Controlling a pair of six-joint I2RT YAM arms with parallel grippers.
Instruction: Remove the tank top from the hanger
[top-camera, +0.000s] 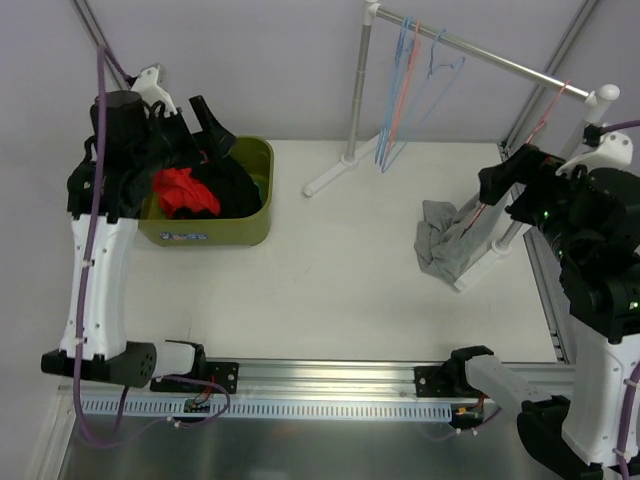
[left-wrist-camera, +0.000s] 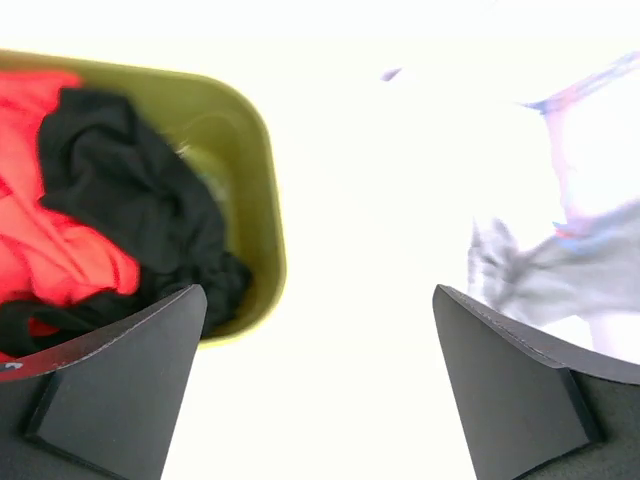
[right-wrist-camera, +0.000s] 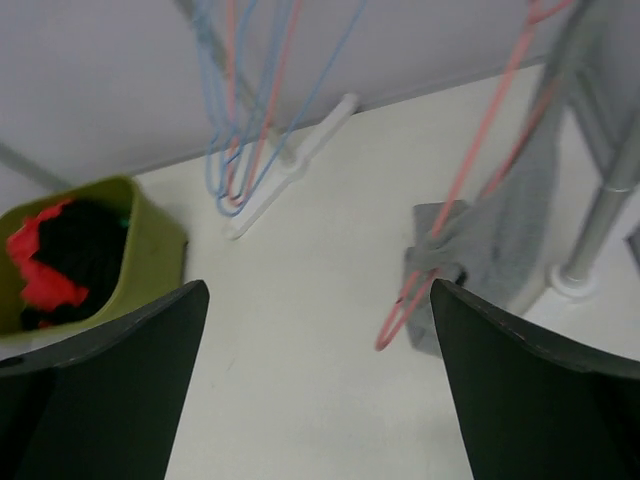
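Observation:
My right gripper takes hold of the pink hanger by its near arm below the hook (top-camera: 539, 127) (right-wrist-camera: 487, 121) next, so the opposite side stays free for tank top removal.
A grey tank top (top-camera: 443, 240) hangs on a pink hanger (top-camera: 545, 115) hooked at the right end of the rail, and its lower part bunches on the table. In the right wrist view the pink hanger (right-wrist-camera: 470, 180) runs down through the grey tank top (right-wrist-camera: 505, 225). My right gripper (right-wrist-camera: 318, 290) is open and empty, its right finger close to the hanger's lower loop; it shows from above as the right gripper (top-camera: 497, 185) beside the garment. My left gripper (left-wrist-camera: 318, 295) is open and empty above the table, beside the right rim of a green bin (left-wrist-camera: 262, 190), far from the blurred tank top (left-wrist-camera: 560, 270).
The green bin (top-camera: 255, 228) at the back left holds red clothing (top-camera: 183, 190) and black clothing (top-camera: 235, 185). Several empty blue and pink hangers (top-camera: 400, 90) hang near the left end of the rail (top-camera: 480, 52). The rack's white feet (top-camera: 330, 178) rest on the table.

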